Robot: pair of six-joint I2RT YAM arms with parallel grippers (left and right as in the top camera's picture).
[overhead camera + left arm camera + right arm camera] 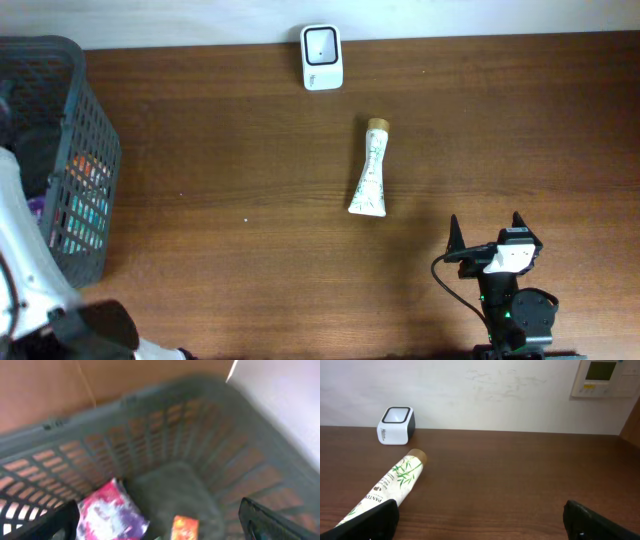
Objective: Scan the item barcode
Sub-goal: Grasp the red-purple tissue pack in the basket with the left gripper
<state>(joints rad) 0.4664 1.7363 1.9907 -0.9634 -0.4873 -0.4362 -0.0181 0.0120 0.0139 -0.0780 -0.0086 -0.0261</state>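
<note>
I need to grab the pink and purple packet by its purple side [37, 207] [131, 521] with my left gripper next. The rest of the packet then stays uncovered for scanning.
The item, a white tube [369, 172] with a green leaf print and a gold cap, lies on the brown table [220, 150] with its cap towards the white barcode scanner [322, 57] at the back edge. My right gripper [485, 228] is open and empty, near the front right, with the tube [390, 485] ahead on its left and the scanner [396, 425] beyond it. My left gripper [159, 522] is open above the grey basket [150, 435], over a pink and purple packet [111, 512] and an orange packet [184, 527], gripping neither.
The grey mesh basket [85, 140] stands at the table's left edge with coloured packets inside. My white left arm [20, 250] reaches over it. A wall panel [602, 377] hangs behind the table on the right.
</note>
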